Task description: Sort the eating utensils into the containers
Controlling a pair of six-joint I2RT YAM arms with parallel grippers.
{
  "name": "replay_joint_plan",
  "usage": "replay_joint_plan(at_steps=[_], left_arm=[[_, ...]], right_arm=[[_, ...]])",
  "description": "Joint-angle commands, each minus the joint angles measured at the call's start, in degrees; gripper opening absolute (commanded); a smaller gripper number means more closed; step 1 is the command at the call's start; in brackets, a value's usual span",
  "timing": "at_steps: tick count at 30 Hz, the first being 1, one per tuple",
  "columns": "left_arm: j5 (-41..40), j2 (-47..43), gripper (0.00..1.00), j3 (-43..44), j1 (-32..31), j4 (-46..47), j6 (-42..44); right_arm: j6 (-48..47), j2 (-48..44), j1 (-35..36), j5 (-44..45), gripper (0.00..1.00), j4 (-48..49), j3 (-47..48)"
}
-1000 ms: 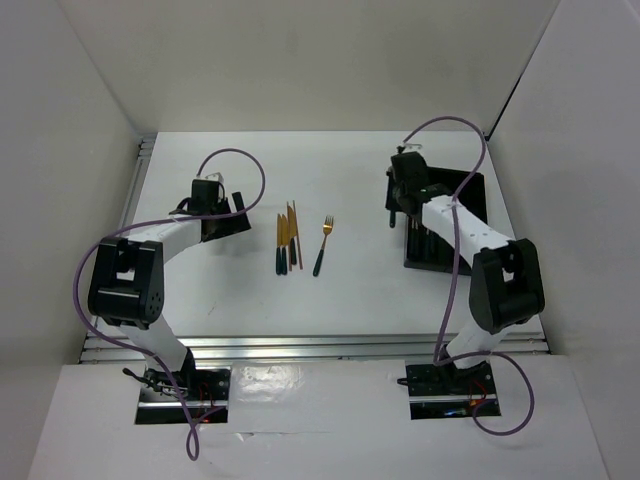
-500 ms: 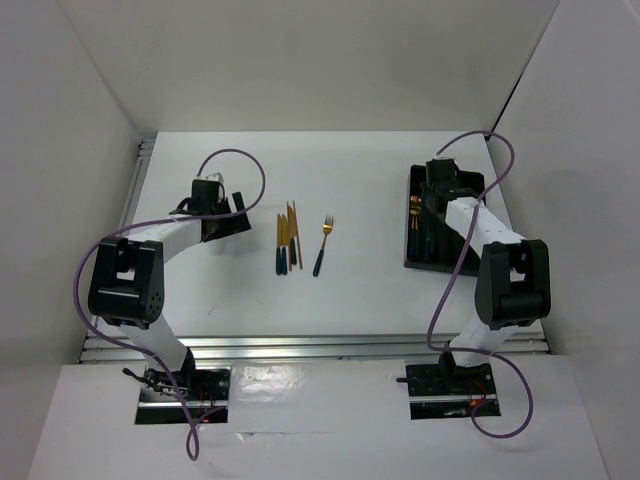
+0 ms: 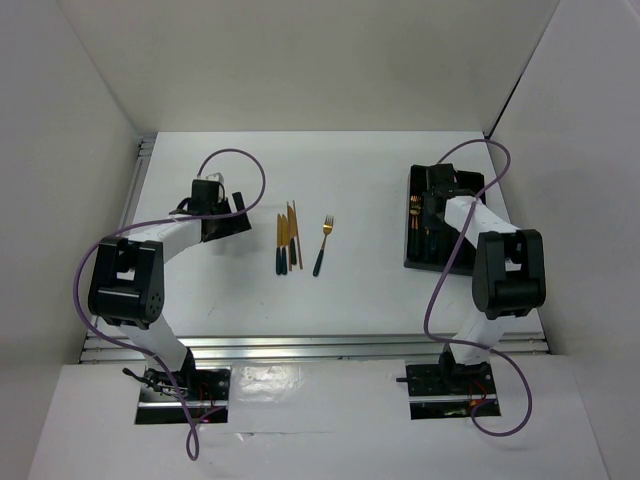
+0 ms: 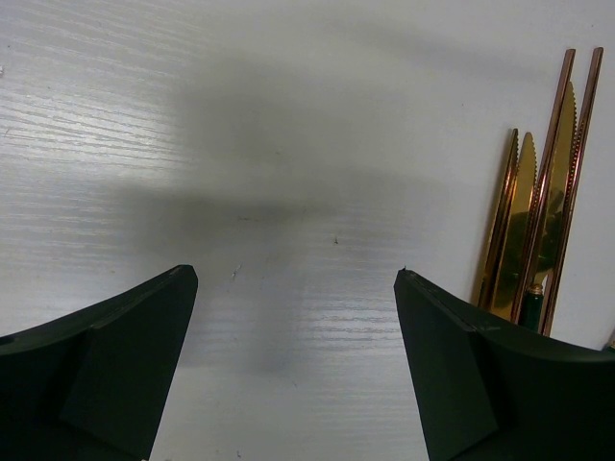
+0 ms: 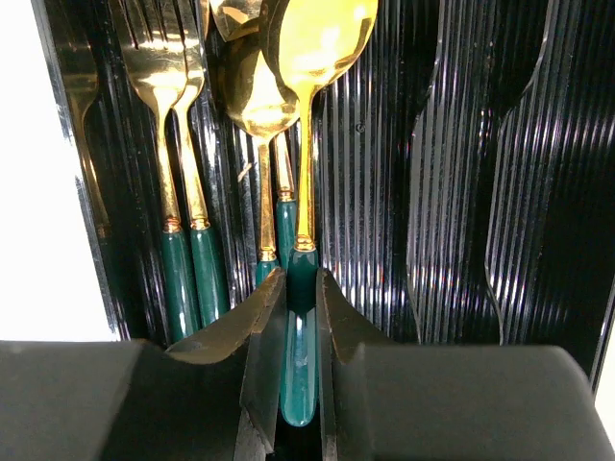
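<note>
The gold spoon (image 5: 303, 240) hangs lengthwise above the spoon section of the tray, between the dividers and beside the other spoons. My right gripper should release the gold spoon.
The black divided tray (image 3: 470, 190) sits at the right of the table. My right gripper (image 3: 432, 205) is over it, shut on the teal handle of a gold spoon (image 5: 303, 240) held above the spoon compartment. Two more spoons (image 5: 258, 115) and two forks (image 5: 173, 144) lie in the tray (image 5: 461, 192). A bundle of knives and chopsticks (image 3: 287, 240) and one fork (image 3: 322, 245) lie at the table's middle. My left gripper (image 3: 240, 215) is open and empty, left of the bundle. The knives and chopsticks (image 4: 538, 240) show at the right of the left wrist view.
White walls close in the table on three sides. A metal rail runs along the near edge (image 3: 300, 345). Purple cables loop over both arms. The two right compartments of the tray (image 5: 538, 192) hold nothing visible.
My right arm has swung from the tray's left side to over the tray, carrying the spoon, and now holds it low over the spoon compartment. The left arm has not moved.
</note>
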Motion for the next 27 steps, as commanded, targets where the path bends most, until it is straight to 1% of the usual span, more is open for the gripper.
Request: replay_joint_plan(at_steps=[1,13,14,15,18,19,21,22,24,27], left_arm=[[0.94,0.48,0.99,1.98,0.36,1.57,0.04],[0.94,0.48,0.99,1.98,0.36,1.57,0.04],[0.94,0.48,0.99,1.98,0.36,1.57,0.04],[0.94,0.48,0.99,1.98,0.36,1.57,0.04],[0.94,0.48,0.99,1.98,0.36,1.57,0.04],[0.94,0.48,0.99,1.98,0.36,1.57,0.04],[0.94,0.48,0.99,1.98,0.36,1.57,0.04],[0.94,0.48,0.99,1.98,0.36,1.57,0.04],[0.94,0.48,0.99,1.98,0.36,1.57,0.04],[0.94,0.48,0.99,1.98,0.36,1.57,0.04]], right_arm=[[-0.72,0.03,-0.22,-0.60,0.12,0.30,1.92],[-0.72,1.69,-0.22,-1.84,0.13,0.82,1.92],[-0.72,1.70,-0.22,-1.32,0.17,0.82,1.92],[-0.72,1.70,-0.22,-0.79,0.25,0.82,2.44],[-0.20,1.70,-0.22,-0.78,0.35,0.82,2.44],[-0.20,1.09,-0.22,-1.48,0.42,0.82,2.44],[-0.20,0.21,-0.22,-1.49,0.46,0.82,2.44],[-0.20,-0.32,-0.22,-1.49,0.46,0.82,2.44],[0.32,-1.99,-0.22,-1.49,0.50,0.82,2.44],[1.47,-5.24,-0.22,-2.36,0.50,0.30,3.14]])
